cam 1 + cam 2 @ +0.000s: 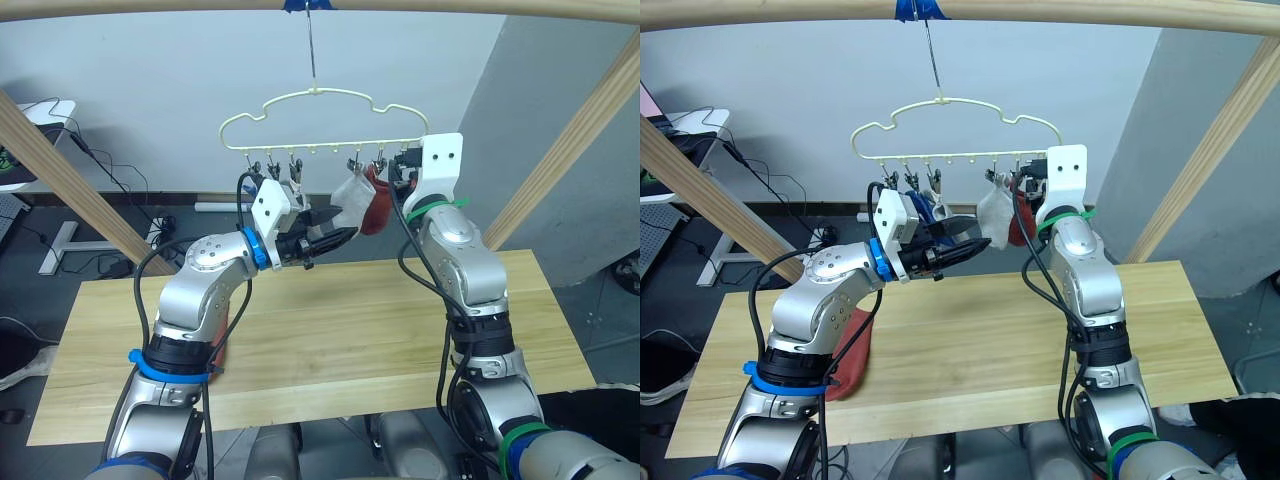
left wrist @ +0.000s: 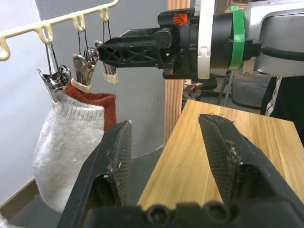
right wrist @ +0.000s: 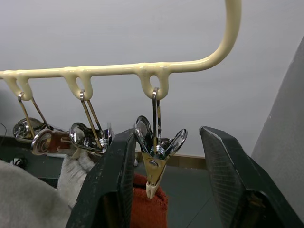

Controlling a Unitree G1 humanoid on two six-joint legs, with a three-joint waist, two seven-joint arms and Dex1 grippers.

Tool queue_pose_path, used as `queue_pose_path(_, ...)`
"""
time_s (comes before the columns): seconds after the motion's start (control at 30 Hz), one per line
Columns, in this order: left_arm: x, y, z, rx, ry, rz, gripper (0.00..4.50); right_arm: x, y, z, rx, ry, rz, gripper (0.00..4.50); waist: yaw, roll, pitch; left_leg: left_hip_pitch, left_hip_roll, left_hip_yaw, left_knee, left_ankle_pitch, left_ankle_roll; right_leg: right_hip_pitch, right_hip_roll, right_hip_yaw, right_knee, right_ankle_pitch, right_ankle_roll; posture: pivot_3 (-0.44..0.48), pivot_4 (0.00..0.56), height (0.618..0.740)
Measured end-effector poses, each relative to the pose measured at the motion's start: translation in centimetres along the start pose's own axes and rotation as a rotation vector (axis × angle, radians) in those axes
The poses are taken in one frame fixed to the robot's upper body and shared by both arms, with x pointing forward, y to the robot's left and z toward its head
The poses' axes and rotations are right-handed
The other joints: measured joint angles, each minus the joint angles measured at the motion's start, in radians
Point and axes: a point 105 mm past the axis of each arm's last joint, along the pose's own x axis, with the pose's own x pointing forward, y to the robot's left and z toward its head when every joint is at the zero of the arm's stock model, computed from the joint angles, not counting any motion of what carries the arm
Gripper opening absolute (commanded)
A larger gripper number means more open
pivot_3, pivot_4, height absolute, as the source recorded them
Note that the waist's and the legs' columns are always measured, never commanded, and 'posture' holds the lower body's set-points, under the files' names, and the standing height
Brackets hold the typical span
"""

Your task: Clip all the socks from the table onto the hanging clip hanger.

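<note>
Next, my right gripper pinches the empty clip by its silver finger loops to open the clip for a sock.
The pale yellow clip hanger (image 1: 320,115) hangs from the top pole. A light grey sock (image 1: 350,195) and a rust red sock (image 1: 376,212) are clipped side by side near its right end. My right gripper (image 3: 166,134) is raised at that end, open, its fingers on either side of an empty silver clip (image 3: 154,159) without touching it. My left gripper (image 2: 164,121) is open and empty, just left of and below the grey sock (image 2: 61,142). Another rust red sock (image 1: 848,352) lies on the table (image 1: 350,340) at the left, partly hidden by my left arm.
Thick wooden poles slant up on the left (image 1: 60,170) and right (image 1: 575,145), joined by a bar across the top. Blue and whitish socks (image 1: 272,165) hang on the hanger's left half. A white desk and cables (image 1: 110,180) stand behind the table.
</note>
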Motion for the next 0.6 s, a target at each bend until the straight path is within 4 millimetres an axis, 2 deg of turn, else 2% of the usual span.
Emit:
queue_pose_path(0.47,0.01,-0.01,0.02,0.001,0.000,-0.001,2.49,0.37,0.83,0.68,0.019,-0.021,0.018,2.20,0.000,0.000,0.000,0.000,0.000,0.000,0.000,0.000,0.000,0.000,0.000,0.000,0.000,0.000,0.000,-0.175,0.230,0.740)
queue_pose_path(0.6,0.01,0.00,0.02,0.001,0.000,-0.001,2.49,0.46,1.01,0.67,0.027,-0.020,0.022,1.25,0.000,0.000,0.000,0.000,0.000,0.000,0.000,0.000,0.000,0.000,0.000,0.000,0.000,0.000,0.000,-0.173,0.226,0.740)
